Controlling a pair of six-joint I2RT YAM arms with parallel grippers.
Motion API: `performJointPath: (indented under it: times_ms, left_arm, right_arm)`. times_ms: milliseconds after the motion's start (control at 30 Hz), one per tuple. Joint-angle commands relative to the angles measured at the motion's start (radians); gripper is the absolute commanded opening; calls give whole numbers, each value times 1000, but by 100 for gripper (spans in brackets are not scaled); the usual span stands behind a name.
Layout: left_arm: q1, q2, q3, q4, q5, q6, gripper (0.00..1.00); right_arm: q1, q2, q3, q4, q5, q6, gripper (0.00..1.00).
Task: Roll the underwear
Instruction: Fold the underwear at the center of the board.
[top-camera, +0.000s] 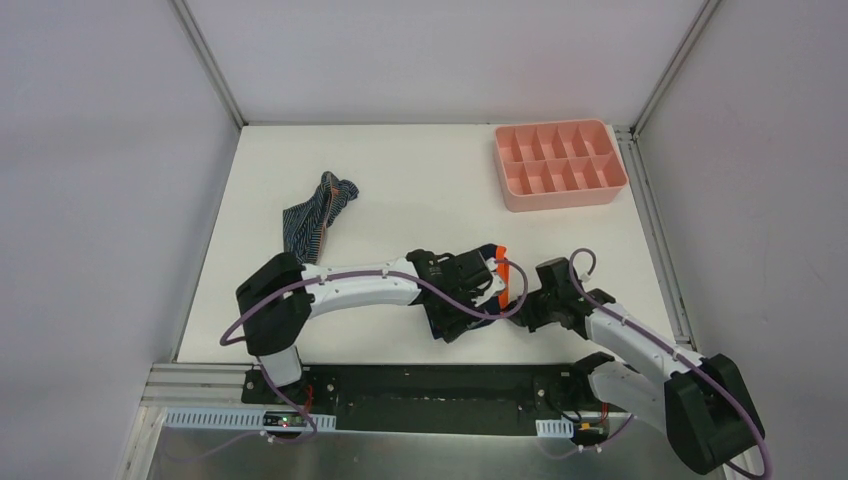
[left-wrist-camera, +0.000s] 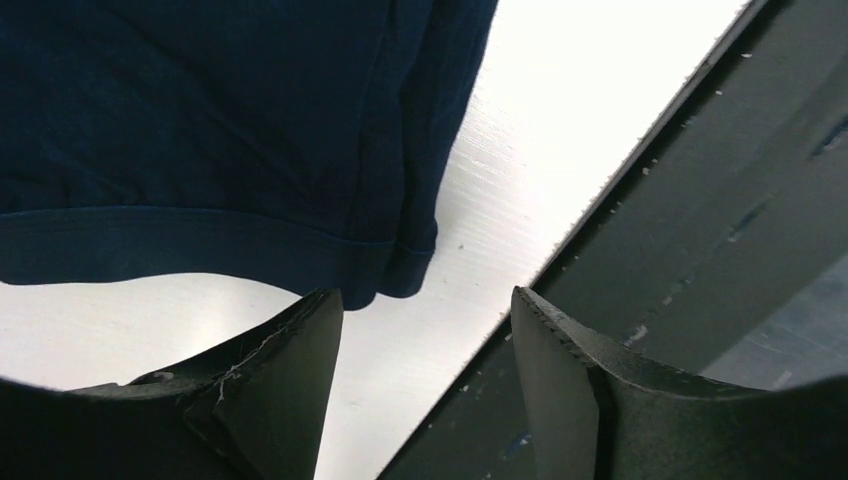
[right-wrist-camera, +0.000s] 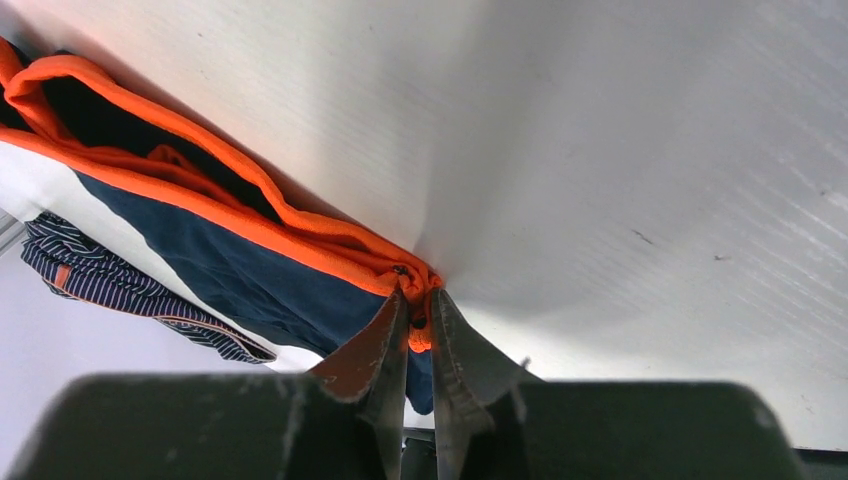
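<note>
My left gripper will next grab the navy hem's folded corner (top-camera: 436, 331), opposite the held orange trim (top-camera: 502, 266). This will straighten the underwear so it can be rolled.
The navy underwear with orange trim (top-camera: 502, 266) lies near the table's front edge, mostly hidden under both arms. My right gripper (right-wrist-camera: 418, 305) is shut on a bunched fold of its orange trim (right-wrist-camera: 300, 225); from above this gripper (top-camera: 517, 292) sits at the cloth's right side. My left gripper (left-wrist-camera: 425, 310) stands open just in front of the navy hem (left-wrist-camera: 200, 240), with nothing between its fingers; from above it (top-camera: 460, 318) is at the cloth's near side. The striped underwear (top-camera: 318, 215) lies crumpled at the back left, apart from both grippers, and shows in the right wrist view (right-wrist-camera: 130, 285).
A pink compartment tray (top-camera: 560, 165) stands at the back right. The table's front edge (left-wrist-camera: 600, 190) and the dark base rail (left-wrist-camera: 720, 220) run right beside my left gripper. White walls enclose the table on three sides.
</note>
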Motion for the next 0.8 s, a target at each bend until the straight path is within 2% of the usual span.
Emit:
performJointPath:
  times_ms: [0,367,567,667,700,767]
  left_arm:
    - [-41,12,-19,47,-151,32,62]
    - [-65,86,-64,121,-296,71,55]
    - [-65,125,-57,129,-314,89,44]
    - [-66,127,-54,128,-293,89,35]
    - [-66,123,-55,127,-282,101,28]
    - [-65,117,-49,117,-248,120,7]
  right_arm:
    - [-12,27,21,-34,17,-35,14]
    - [-31,60,42,-26,14,-55,14]
    - [-38,80,53,-33,20,-76,13]
    - [-40,89,70,-46,29,-101,12]
    - [-41,91,77,-53,31,-111,9]
    - [-41,88,97,-76,39,-129,4]
